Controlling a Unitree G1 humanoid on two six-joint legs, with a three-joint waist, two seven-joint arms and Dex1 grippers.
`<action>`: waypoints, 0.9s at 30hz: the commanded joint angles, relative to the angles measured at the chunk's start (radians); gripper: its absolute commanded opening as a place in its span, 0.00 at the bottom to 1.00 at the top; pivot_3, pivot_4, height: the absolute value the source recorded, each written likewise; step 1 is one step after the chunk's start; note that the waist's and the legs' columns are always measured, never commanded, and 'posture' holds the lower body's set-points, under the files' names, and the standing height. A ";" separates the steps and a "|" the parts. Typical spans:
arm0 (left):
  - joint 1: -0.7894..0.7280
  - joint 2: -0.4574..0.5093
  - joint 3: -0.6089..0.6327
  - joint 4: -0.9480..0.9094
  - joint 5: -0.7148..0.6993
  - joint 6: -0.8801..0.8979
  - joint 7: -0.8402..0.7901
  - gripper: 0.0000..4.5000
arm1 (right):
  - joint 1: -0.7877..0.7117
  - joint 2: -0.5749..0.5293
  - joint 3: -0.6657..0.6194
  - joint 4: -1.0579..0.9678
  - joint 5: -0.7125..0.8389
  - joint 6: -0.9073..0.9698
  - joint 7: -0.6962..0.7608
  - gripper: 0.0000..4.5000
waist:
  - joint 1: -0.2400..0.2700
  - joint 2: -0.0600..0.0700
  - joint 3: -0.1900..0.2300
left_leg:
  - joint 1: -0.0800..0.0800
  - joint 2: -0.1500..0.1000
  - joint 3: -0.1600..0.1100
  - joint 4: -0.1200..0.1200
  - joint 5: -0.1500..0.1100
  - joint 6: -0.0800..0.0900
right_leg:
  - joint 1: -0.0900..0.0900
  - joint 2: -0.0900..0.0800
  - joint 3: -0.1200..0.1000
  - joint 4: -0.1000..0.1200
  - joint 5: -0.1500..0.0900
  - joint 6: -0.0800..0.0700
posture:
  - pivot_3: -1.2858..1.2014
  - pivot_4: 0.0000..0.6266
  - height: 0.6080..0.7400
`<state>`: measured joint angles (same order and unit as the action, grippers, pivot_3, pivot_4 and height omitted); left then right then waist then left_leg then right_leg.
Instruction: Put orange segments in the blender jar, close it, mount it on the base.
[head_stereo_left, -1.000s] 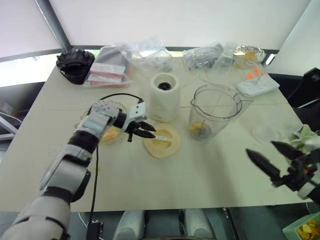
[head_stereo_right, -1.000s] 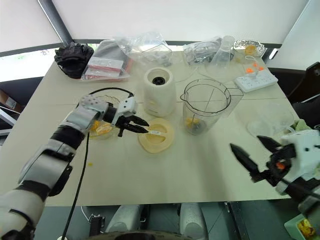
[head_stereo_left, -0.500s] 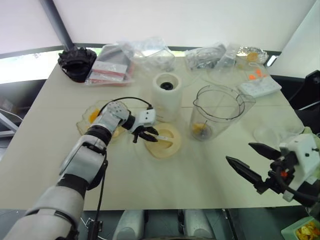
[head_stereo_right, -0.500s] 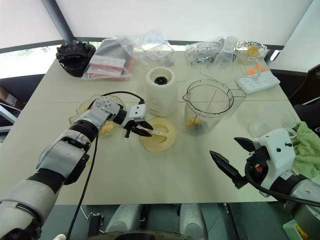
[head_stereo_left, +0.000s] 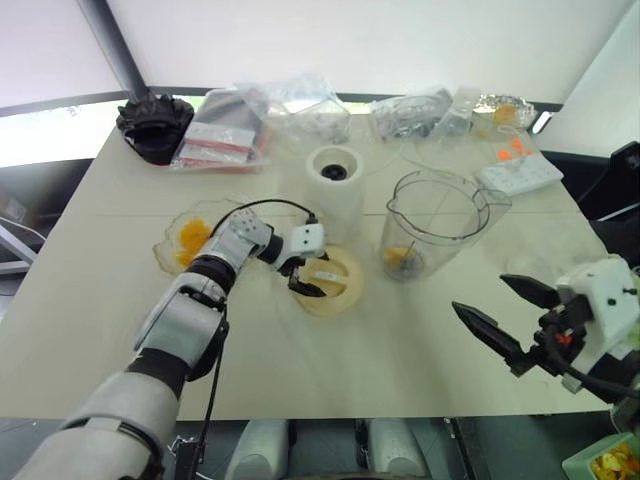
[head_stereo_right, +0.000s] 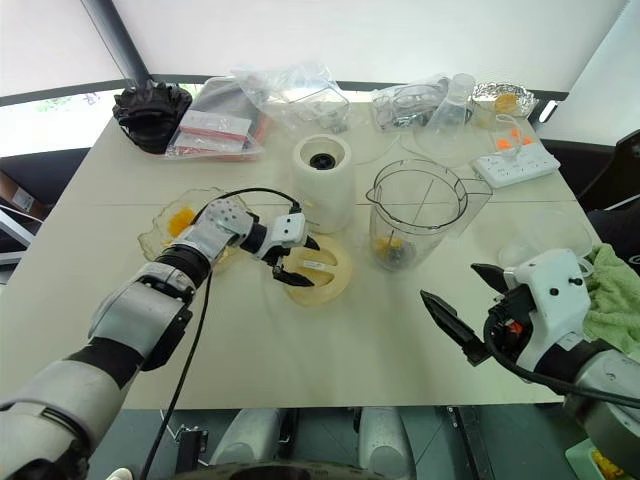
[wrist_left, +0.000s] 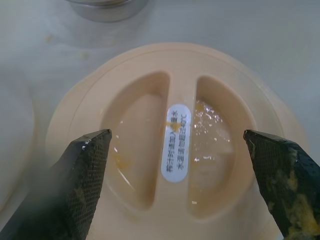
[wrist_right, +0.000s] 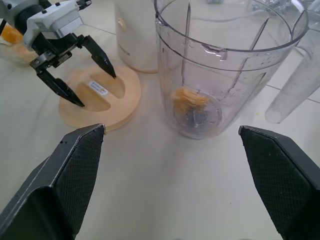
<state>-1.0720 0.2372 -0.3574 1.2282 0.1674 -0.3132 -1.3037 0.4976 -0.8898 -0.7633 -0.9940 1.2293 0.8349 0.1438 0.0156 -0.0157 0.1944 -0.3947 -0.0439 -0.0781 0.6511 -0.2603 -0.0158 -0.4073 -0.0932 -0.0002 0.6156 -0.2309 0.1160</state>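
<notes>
My left gripper's open fingers are less wide apart than the cream lid (head_stereo_left: 335, 290), so next they should grab the lid by the narrow centre ridge (head_stereo_left: 328, 276) between its hollows.
The clear blender jar (head_stereo_left: 432, 225) stands upright at mid-table with a few orange segments (wrist_right: 189, 97) lying at its bottom by the blade. More segments (head_stereo_left: 190, 235) sit in a scalloped glass bowl to the left. The white base (head_stereo_left: 332, 190) stands just left of the jar. In front of the base lies the flat cream lid (head_stereo_left: 335, 290). My left gripper (head_stereo_left: 308, 277) hangs open just over the lid, one finger to each side of its labelled centre ridge (wrist_left: 176, 142). My right gripper (head_stereo_left: 480, 295) is open and empty, in front of and to the right of the jar.
Plastic bags (head_stereo_left: 300, 110) and a black object (head_stereo_left: 152, 122) line the table's far edge. A white power strip (head_stereo_left: 515, 172) and a foil dish (head_stereo_left: 498, 106) sit at the back right. A small clear cup (head_stereo_left: 530, 268) and a green cloth (head_stereo_right: 615, 300) lie near my right arm.
My left gripper has moved right and down from beside the glass bowl to over the cream lid, and its fingers have opened wide. The right gripper stays open.
</notes>
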 joint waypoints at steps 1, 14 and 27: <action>-0.009 -0.015 -0.018 0.024 0.049 0.005 0.017 0.87 | -0.007 -0.010 -0.006 -0.002 -0.010 -0.020 -0.003 1.00 | -0.001 0.000 0.000 | 0.000 0.000 0.000 0.000 0.000 0.000 | 0.000 0.000 0.000 0.000 0.000 0.000 | 0.52 0.24 1.00; -0.020 -0.029 -0.032 0.057 0.136 0.006 0.094 0.06 | -0.040 0.011 0.037 0.039 -0.116 -0.031 0.004 1.00 | -0.001 -0.001 -0.001 | 0.003 0.000 0.000 0.001 0.000 0.000 | 0.003 0.000 0.000 0.001 0.000 0.000 | 0.52 0.24 1.00; 0.022 0.068 0.151 -0.185 -0.059 0.056 0.020 0.06 | -0.350 0.079 0.336 0.400 -0.518 -0.122 0.017 1.00 | 0.002 -0.001 -0.001 | -0.001 0.001 0.001 0.002 0.000 0.000 | -0.001 0.002 -0.001 0.004 0.002 -0.001 | 0.52 0.24 1.00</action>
<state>-1.0458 0.3022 -0.2484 1.1365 0.1680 -0.2759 -1.2717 0.1731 -0.8193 -0.4426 -0.6297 0.7546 0.7458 0.1456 0.0174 -0.0170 0.1937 -0.3952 -0.0426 -0.0773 0.6529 -0.2603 -0.0159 -0.4086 -0.0913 -0.0012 0.6190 -0.2293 0.1146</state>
